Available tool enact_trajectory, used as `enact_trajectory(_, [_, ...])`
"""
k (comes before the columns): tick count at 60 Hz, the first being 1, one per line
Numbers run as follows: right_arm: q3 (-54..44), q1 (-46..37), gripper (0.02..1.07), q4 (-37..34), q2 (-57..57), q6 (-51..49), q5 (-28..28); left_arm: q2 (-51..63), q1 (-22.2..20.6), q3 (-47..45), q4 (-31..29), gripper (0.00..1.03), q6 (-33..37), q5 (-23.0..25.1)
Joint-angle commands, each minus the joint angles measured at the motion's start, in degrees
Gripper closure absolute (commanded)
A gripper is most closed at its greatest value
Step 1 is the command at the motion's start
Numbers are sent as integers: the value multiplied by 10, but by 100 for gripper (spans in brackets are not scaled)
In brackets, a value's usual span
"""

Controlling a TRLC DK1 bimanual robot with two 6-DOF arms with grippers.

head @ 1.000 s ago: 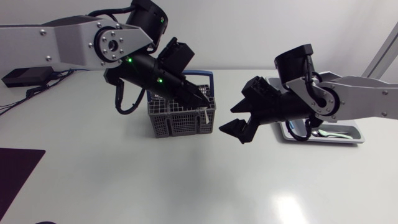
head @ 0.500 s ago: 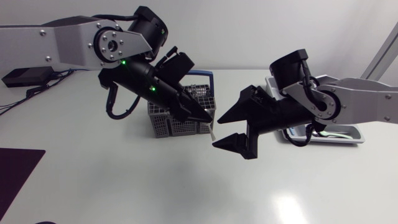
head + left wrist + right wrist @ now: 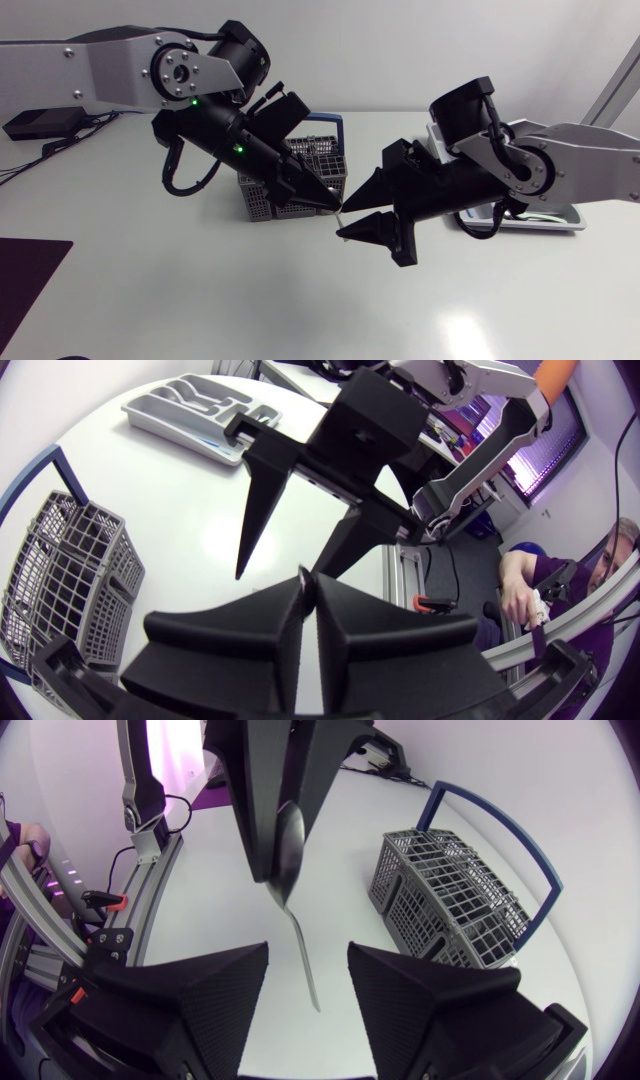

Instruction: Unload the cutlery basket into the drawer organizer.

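The metal spoon's bowl point(image 3: 290, 845) is held by the robot's left gripper and its handle is free, so the robot's right gripper needs to grab the spoon by its handle point(image 3: 302, 952) next.
My left gripper point(image 3: 328, 203) hangs just right of the grey wire cutlery basket point(image 3: 290, 190), shut on the bowl end of a metal spoon point(image 3: 287, 850). The spoon's handle point(image 3: 305, 970) points down between the fingers of my right gripper point(image 3: 362, 212), which stand apart on either side of it with gaps showing. In the left wrist view the left gripper point(image 3: 308, 588) has its fingers pressed together, with the right gripper's fingers point(image 3: 255, 510) just ahead. The grey drawer organizer point(image 3: 560, 222) lies at the right, behind my right arm, and shows again as the organizer point(image 3: 195, 410).
The basket point(image 3: 450, 900) has a blue handle and stands near the table's middle back. A dark mat point(image 3: 25, 275) lies at the front left corner. A black box with cables point(image 3: 40, 125) sits at the back left.
The left arm has carried the spoon from the basket's rim out slightly to the right and toward the front. The right gripper has come in around the handle and its fingers have narrowed.
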Motion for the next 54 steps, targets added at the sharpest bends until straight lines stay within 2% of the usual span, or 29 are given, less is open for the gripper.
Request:
enact_trajectory(1, [-18,10,61,-6,-9,-13,-7,0,-5,4,-12,99,19,13])
enact_trajectory(9, [-15,10,79,-11,-10,-13,-12,2,-7,6,-19,99,25,14])
enact_trajectory(20, [-16,10,80,-13,-11,-13,-14,3,-8,6,-19,99,26,14])
enact_trajectory(42, [-13,10,94,-26,-6,-14,-32,4,-10,9,-25,99,27,14])
enact_trajectory(45, [-11,9,100,-27,-5,-14,-37,4,-11,9,-27,99,27,14])
enact_trajectory(54, [-10,7,101,-29,-4,-14,-39,4,-12,7,-27,99,28,14])
